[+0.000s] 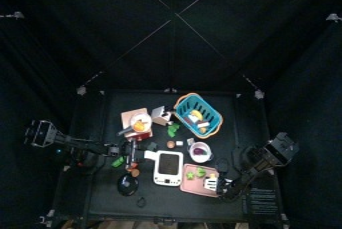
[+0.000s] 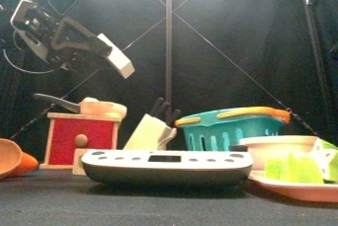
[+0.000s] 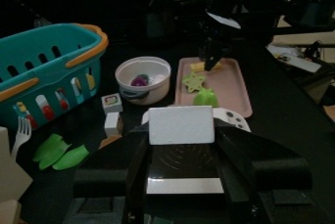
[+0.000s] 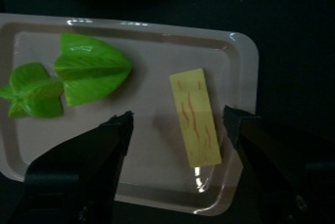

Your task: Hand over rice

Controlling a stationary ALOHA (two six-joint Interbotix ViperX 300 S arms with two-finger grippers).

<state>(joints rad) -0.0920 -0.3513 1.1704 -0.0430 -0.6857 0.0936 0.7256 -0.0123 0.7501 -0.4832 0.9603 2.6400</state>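
My left gripper has the rice now. My right gripper should grab the two long edges of the rice next, to take it over from my left gripper.
The hot plate is a flat white rectangular toy with a dark top, lying on the table near the front edge. In the front view the hot plate (image 2: 165, 167) shows edge-on, low and wide. My left gripper (image 1: 139, 165) hangs above its left side, high in the front view (image 2: 95, 52). In the left wrist view the rice, a white block (image 3: 181, 125), shows between the jaws of the left gripper (image 3: 181, 138), which hold it. My right gripper (image 1: 219, 183) is open over the pink tray (image 4: 144, 164), with the yellow strip between its jaws (image 4: 179, 120).
The pink tray (image 1: 201, 181) holds green bits (image 4: 72, 71) and a yellow strip (image 4: 197, 115). A white bowl with purple contents (image 3: 144, 76) stands behind the hot plate. A teal basket (image 1: 201, 113) is further back. A red and tan box (image 2: 82, 136) stands at the left.
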